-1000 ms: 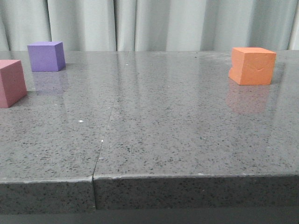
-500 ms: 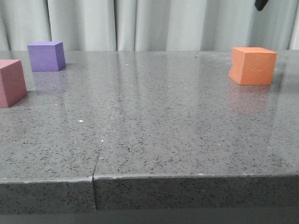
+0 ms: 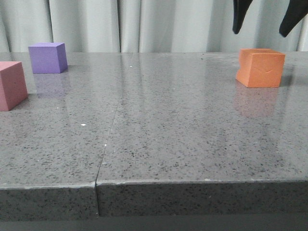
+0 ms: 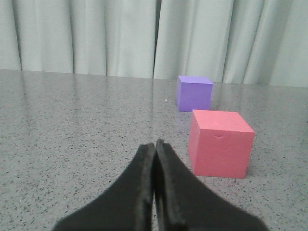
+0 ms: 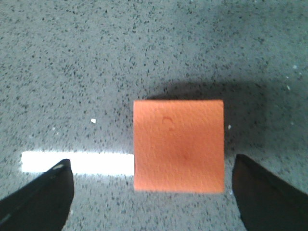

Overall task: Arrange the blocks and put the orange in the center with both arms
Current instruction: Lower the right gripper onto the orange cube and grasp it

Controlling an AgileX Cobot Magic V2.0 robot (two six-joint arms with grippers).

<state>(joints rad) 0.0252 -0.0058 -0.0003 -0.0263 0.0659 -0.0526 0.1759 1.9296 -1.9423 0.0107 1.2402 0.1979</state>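
Note:
It isn't time for my right gripper to close on the cube yet: its fingers stop above the orange cube's top side (image 3: 262,51), so it needs to first go lower.
The orange cube (image 3: 260,68) sits on the grey table at the far right, a crease on its front face. My right gripper (image 3: 262,28) hangs open just above it, black fingertips (image 3: 238,21) either side; from the right wrist the cube (image 5: 178,145) lies between the spread fingers, untouched. The purple cube (image 3: 47,57) stands at the far left, the pink cube (image 3: 11,85) nearer at the left edge. In the left wrist view my left gripper (image 4: 155,144) is shut and empty, low over the table, with the pink cube (image 4: 219,143) just beside it and the purple cube (image 4: 194,93) beyond.
The speckled grey table (image 3: 159,120) has a seam (image 3: 107,139) running front to back left of centre and a front edge (image 3: 192,185) near the camera. A pale curtain (image 3: 144,24) hangs behind the table.
My right gripper has come down into the front view from above, open, to just over the orange cube. The cubes have not moved.

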